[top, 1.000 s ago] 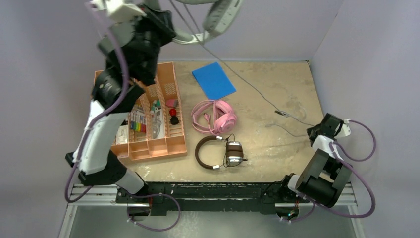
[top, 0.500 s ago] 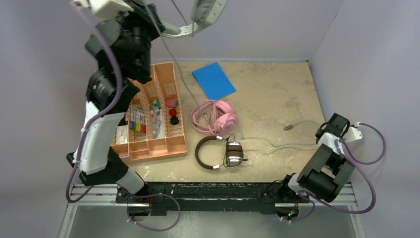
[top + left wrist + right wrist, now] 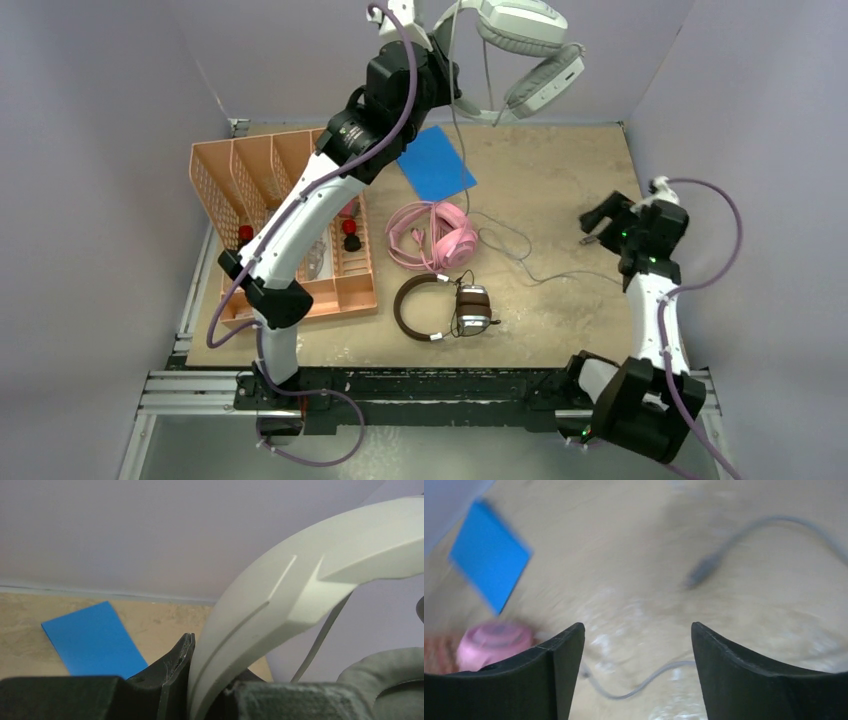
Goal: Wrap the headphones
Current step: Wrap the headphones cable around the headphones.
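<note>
The cable's plug end should stay free to follow during wrapping. My right gripper should grab the grey cable by its slack middle part (image 3: pixel 560 275) (image 3: pixel 664 669) next.
My left gripper (image 3: pixel 450 80) is raised high at the back middle, shut on the headband of the light-grey headphones (image 3: pixel 525 45). In the left wrist view the grey band (image 3: pixel 280 595) is pinched between the jaws of that gripper (image 3: pixel 210 680). Its grey cable (image 3: pixel 520 250) hangs down and lies slack on the table. My right gripper (image 3: pixel 602 225) hovers open over the right side; the wrist view shows this gripper (image 3: pixel 639 645) with nothing in it, the cable (image 3: pixel 644 682) lying below and the plug (image 3: pixel 701 572) beyond. The pink headphones (image 3: pixel 435 235) and the brown-and-silver headphones (image 3: pixel 440 305) lie mid-table.
An orange divided organizer (image 3: pixel 290 230) with small items stands on the left. A blue card (image 3: pixel 432 162) lies flat at the back middle, under the raised left arm. Grey walls close the table at the back and both sides.
The left arm has swung from the back left to the back middle, carrying the grey headphones. The right gripper has opened and moved forward over the table; the grey cable now lies slack.
</note>
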